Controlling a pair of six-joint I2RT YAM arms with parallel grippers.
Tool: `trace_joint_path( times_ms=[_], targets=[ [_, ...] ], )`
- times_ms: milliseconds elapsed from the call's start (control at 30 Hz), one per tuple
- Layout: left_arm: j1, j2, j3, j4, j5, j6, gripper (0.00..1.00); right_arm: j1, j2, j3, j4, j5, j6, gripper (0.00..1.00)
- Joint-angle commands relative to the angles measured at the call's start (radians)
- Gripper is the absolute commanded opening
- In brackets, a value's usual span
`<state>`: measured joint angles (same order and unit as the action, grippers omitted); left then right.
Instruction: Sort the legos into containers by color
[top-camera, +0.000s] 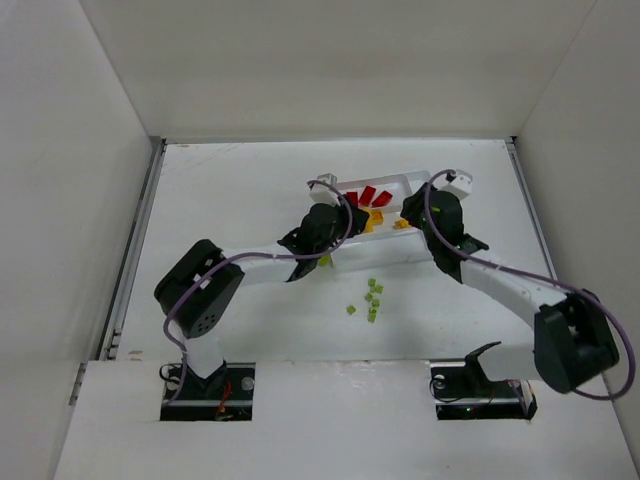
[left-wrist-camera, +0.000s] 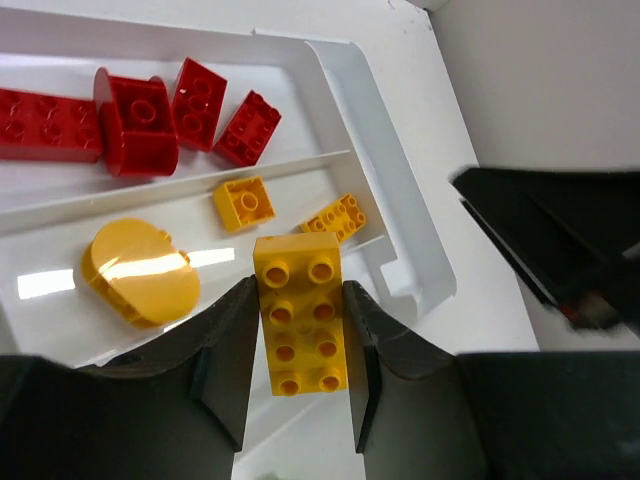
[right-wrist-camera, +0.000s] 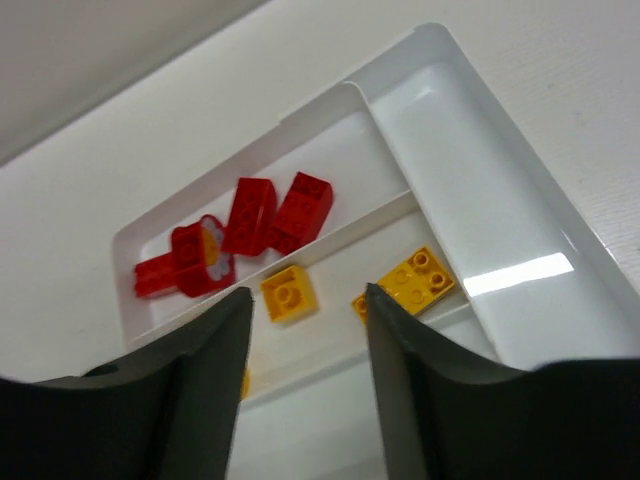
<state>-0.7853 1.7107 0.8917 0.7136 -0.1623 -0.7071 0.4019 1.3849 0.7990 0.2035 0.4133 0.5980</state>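
Note:
The long yellow brick (left-wrist-camera: 303, 315) hangs across the tray's near divider and would miss the tray's middle slot now, so my left gripper should keep holding it and first move about 8 cm down and about 5 cm outward, then let go of it in that slot.
My left gripper (left-wrist-camera: 300, 325) is shut on a long yellow brick (left-wrist-camera: 303, 315) and holds it over the white tray (left-wrist-camera: 400, 200), near the yellow slot. It shows in the top view (top-camera: 325, 228) at the tray's near left. Red bricks (left-wrist-camera: 140, 115) lie in the far slot. A small yellow brick (left-wrist-camera: 243, 203), a flat yellow plate (left-wrist-camera: 335, 217) and a round yellow piece (left-wrist-camera: 140, 270) lie in the middle slot. My right gripper (right-wrist-camera: 305, 295) is open and empty above the tray (right-wrist-camera: 440, 35), at its right end in the top view (top-camera: 430, 210).
Several tiny lime-green cubes (top-camera: 372, 298) lie on the table in front of the tray, between the arms. One green piece (top-camera: 325, 261) lies just under the left wrist. The crosswise end slot (right-wrist-camera: 480, 190) holds nothing. The right arm (left-wrist-camera: 560, 250) is close on the left gripper's right.

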Motion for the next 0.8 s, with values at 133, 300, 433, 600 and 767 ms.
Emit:
trace_joint_path(
  times_ms=[133,300,433,600,767],
  targets=[
    [-0.004,0.161,0.202,0.012,-0.022,0.15,0.18,0.082,-0.271,-0.211,0.074,0.042,0.054,0.35],
    [-0.004,0.225,0.269,-0.026,-0.052,0.149,0.18,0.123,-0.371,-0.308,0.082,0.044,0.057,0.37],
    [-0.015,0.247,0.273,-0.059,-0.161,0.075,0.18,0.128,-0.368,-0.345,0.137,0.036,0.078,0.38],
    [-0.024,0.314,0.312,-0.002,-0.148,0.11,0.19,0.148,-0.366,-0.359,0.189,0.006,0.088,0.39],
    [-0.032,0.365,0.369,0.006,-0.085,0.257,0.19,0.15,-0.396,-0.377,0.195,0.002,0.088,0.4]
  ],
)
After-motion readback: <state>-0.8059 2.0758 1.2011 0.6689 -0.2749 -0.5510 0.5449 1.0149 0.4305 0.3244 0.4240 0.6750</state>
